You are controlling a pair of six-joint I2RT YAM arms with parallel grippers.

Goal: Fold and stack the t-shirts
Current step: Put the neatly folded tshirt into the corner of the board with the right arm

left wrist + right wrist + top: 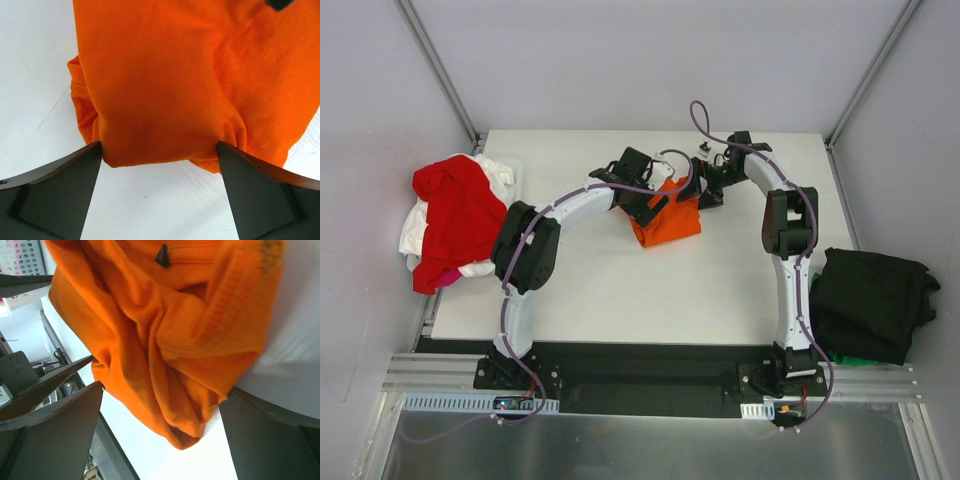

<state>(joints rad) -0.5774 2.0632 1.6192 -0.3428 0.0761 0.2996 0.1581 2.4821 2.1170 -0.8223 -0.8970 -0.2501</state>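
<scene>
I will grab the orange t-shirt's crumpled fold next with my right gripper, at its edge nearest the black t-shirt (pixel 870 300), with the layers gathered together. Then I can stack it there.
A bright orange t-shirt (pixel 670 222) lies bunched on the white table (pixel 620 290), back of centre. My left gripper (pixel 650 205) is at its left edge and my right gripper (pixel 708 193) at its right edge. In the left wrist view the left gripper (pixel 159 145) stands open, and a smooth edge of the orange t-shirt (pixel 165 80) spans the gap between its fingertips. The right gripper (pixel 165 390) is also open, with a crumpled fold of the orange t-shirt (pixel 165 340) hanging between its fingers. Red and white t-shirts (pixel 455 215) are heaped at the table's left edge. A black t-shirt (pixel 870 300) lies off the right edge.
Grey walls and metal frame posts (pixel 445 75) close in the back and sides. The arms' bases sit on a black rail (pixel 640 375) at the near edge.
</scene>
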